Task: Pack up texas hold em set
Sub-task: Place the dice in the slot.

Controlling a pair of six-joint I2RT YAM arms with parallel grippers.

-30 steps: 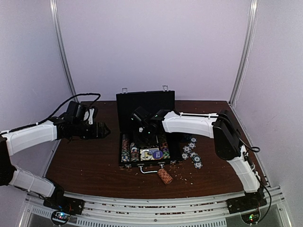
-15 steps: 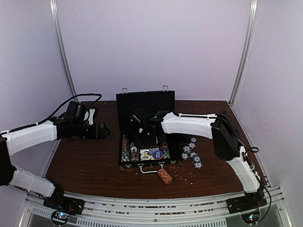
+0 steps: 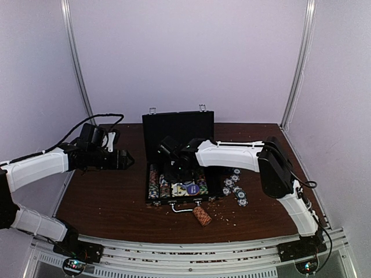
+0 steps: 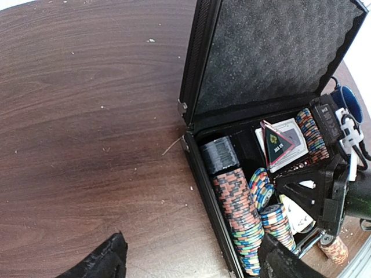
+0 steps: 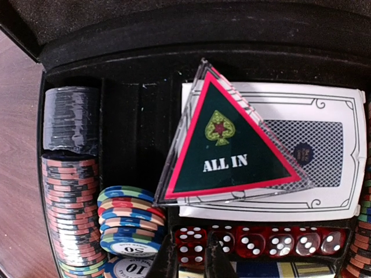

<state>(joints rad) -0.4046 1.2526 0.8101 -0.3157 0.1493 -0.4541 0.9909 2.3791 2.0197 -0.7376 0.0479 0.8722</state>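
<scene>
The red die (image 5: 191, 243) sits tilted in the dice row's end slot and would stay there if my right gripper opened now.
The black briefcase (image 3: 178, 124) stands open at mid-table with its foam lid upright. It holds rows of striped chips (image 4: 237, 214), a card deck (image 5: 313, 153), a triangular "ALL IN" marker (image 5: 223, 147) and a row of red dice (image 5: 272, 242). My right gripper (image 5: 191, 260) reaches down into the case (image 3: 177, 162), its fingers closed on the leftmost red die (image 5: 191, 243). My left gripper (image 3: 126, 157) hovers open and empty above the table left of the case, and its fingers (image 4: 98, 263) show wide apart in the left wrist view.
Loose striped chips (image 3: 235, 185) lie on the table right of the case. A short roll of orange chips (image 3: 202, 216) lies in front of the silver handle (image 3: 182, 208). A dark blue cup (image 4: 348, 104) sits beyond the case's right side.
My right gripper has shifted slightly left and down inside the case. My left gripper has barely moved.
</scene>
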